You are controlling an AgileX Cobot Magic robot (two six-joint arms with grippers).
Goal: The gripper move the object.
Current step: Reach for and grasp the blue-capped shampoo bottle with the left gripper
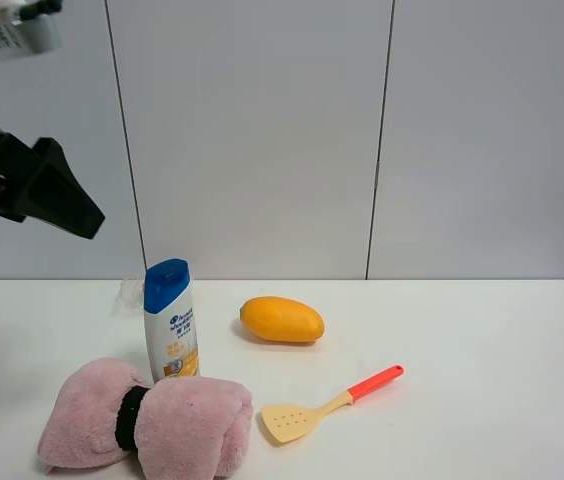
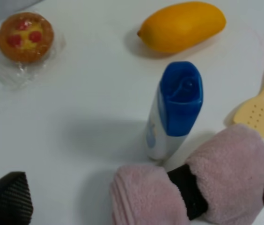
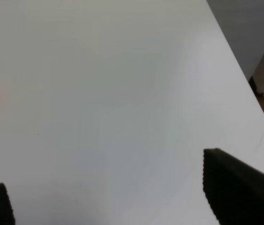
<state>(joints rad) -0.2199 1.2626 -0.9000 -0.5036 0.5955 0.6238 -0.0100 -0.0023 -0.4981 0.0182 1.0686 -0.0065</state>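
Note:
I will next pick up the shampoo bottle with my left gripper by its upper white body [image 1: 170, 318] below the blue cap [image 1: 167, 284]. Then I can move the bottle.
The white shampoo bottle [image 1: 170, 325] with a blue cap stands upright on the white table, just behind a pink towel roll [image 1: 147, 415]. In the left wrist view the bottle [image 2: 176, 105] is seen from above, well below and beyond my left gripper [image 2: 141, 206], whose fingertips [image 2: 8, 204] are spread wide and empty. In the exterior high view the left gripper [image 1: 67, 205] hangs high at the far left, above and left of the bottle. My right gripper [image 3: 118, 197] is open and empty over bare table.
An orange-yellow mango [image 1: 282, 319] lies right of the bottle. A yellow spatula with an orange handle [image 1: 327, 405] lies at the front. A wrapped pastry [image 2: 25, 36] sits behind the bottle. The table's right edge [image 3: 244, 75] shows in the right wrist view.

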